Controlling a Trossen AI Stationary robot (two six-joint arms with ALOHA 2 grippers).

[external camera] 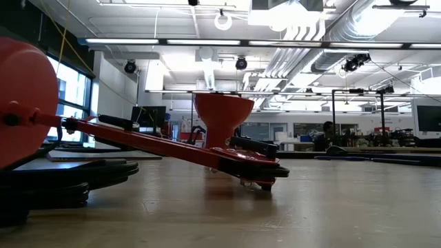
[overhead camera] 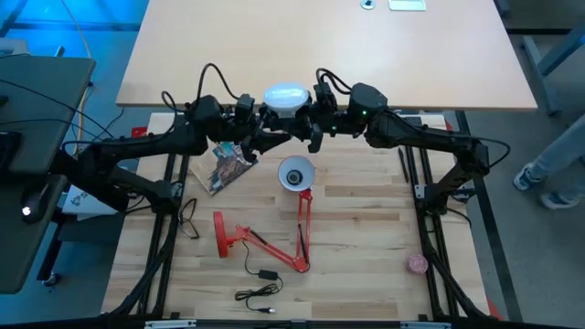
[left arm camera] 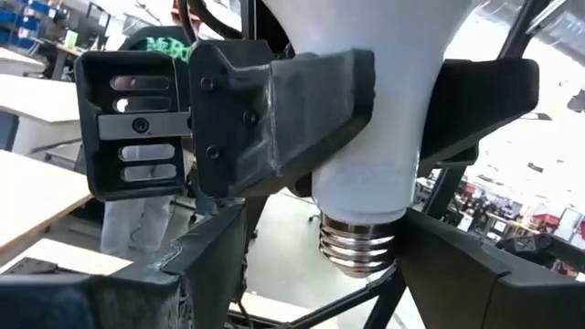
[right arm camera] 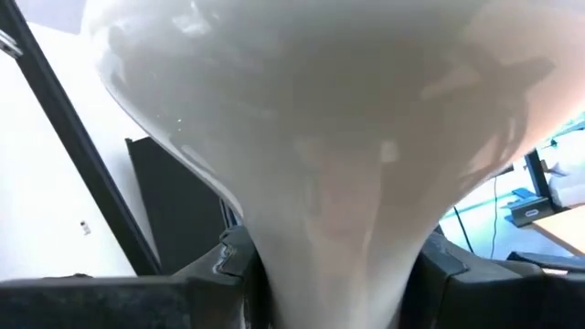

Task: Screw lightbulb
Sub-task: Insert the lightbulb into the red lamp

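Observation:
The lightbulb needs to be screwed into the lamp, so my left gripper will next grab it by its metal screw base point(left arm camera: 356, 247).
The white lightbulb point(overhead camera: 286, 96) hangs high over the table's far middle, dome up, its metal screw thread point(left arm camera: 361, 242) pointing down. My right gripper point(right arm camera: 343, 274) is shut on it. My left gripper point(left arm camera: 361, 302) is open; its fingers stand on either side of and below the thread, apart from it. The lamp lies on the table with its shade point(overhead camera: 294, 174) facing up, white inside with a dark centre. Its red arm point(overhead camera: 303, 224) folds back to the red base point(overhead camera: 224, 233). My right gripper pinches the bulb's narrow neck point(right arm camera: 338, 228) between its two fingers point(left arm camera: 274, 119), just above the screw thread. The fingers come in about level from the table's right side. The bulb stands upright in the hold, lifted clear of the table and above the lamp.
A booklet point(overhead camera: 224, 164) lies under my left arm. A black cable with a plug point(overhead camera: 260, 283) lies near the front edge, and a small pink round thing point(overhead camera: 418, 264) sits at the right. A second tabletop point(overhead camera: 320, 46) lies beyond the far edge.

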